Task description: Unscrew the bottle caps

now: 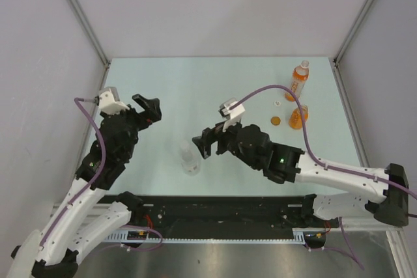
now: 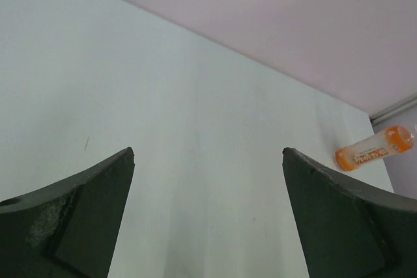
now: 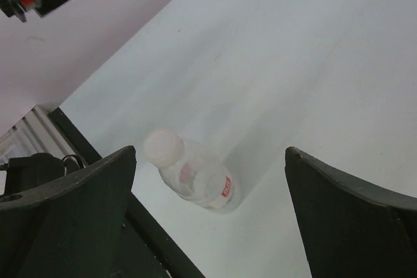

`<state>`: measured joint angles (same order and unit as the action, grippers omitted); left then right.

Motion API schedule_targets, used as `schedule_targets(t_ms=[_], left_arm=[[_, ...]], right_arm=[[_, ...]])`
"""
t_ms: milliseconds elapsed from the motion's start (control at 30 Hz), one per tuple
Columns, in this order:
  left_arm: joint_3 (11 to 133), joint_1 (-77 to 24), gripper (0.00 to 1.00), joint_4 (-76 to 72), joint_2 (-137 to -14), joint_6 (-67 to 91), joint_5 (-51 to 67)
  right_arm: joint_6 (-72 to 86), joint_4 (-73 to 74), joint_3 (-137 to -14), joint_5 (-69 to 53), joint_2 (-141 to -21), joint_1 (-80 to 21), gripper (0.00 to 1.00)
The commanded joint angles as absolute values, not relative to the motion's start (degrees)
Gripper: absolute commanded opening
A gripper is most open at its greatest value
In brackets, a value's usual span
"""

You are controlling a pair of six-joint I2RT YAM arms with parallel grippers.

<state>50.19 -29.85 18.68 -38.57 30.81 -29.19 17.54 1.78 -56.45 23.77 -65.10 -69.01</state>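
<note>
The robot's right gripper will next grab the clear bottle by its cap end [image 1: 184, 145] from above, and the body of the bottle stays free for the left gripper to hold for the unscrewing.
The clear bottle [image 1: 189, 159] stands near the table's front edge with its whitish cap [image 3: 163, 146] on; the right wrist view shows it [image 3: 205, 180] below and between my fingers. My right gripper [image 1: 203, 142] is open just right of and above it, not touching; it also shows in its wrist view [image 3: 210, 153]. My left gripper [image 1: 150, 109] is open and empty over bare table, left of the bottle; it also shows in its wrist view [image 2: 208, 151]. The tall orange bottle [image 1: 300, 83] with its cap [image 1: 303, 64] off stands at the far right. The short orange bottle [image 1: 298, 117] stands near it, and an orange cap [image 1: 275, 120] lies on the table beside it.
A small white piece [image 1: 277, 103] lies left of the tall bottle, which also shows far off in the left wrist view [image 2: 374, 151]. A purple cable [image 1: 273, 89] arcs over the right arm. Grey walls enclose the pale table [image 1: 195, 83]; a black rail [image 1: 215, 209] runs along the front.
</note>
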Motion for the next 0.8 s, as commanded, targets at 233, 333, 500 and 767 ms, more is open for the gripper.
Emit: schedule_targets(t_ms=[233, 333, 500, 767], left_arm=[[46.6, -28.1, 1.00, 24.9, -35.8, 39.9, -27.3], [46.8, -28.0, 1.00, 25.9, -35.9, 39.5, -27.9], [46.1, -27.9, 1.00, 26.1, -35.0, 38.8, -27.8], [45.5, -28.0, 1.00, 25.7, -33.8, 37.6, -27.8]], right_arm=[[13.4, -3.2, -64.6, 22.1, -77.4, -72.6, 1.00], [13.2, -4.1, -65.0, 22.6, -79.6, -73.4, 1.00], [13.5, -3.0, -67.1, 23.2, -84.1, -73.5, 0.97], [15.4, -2.8, -67.5, 23.8, -85.9, -72.7, 0.55]])
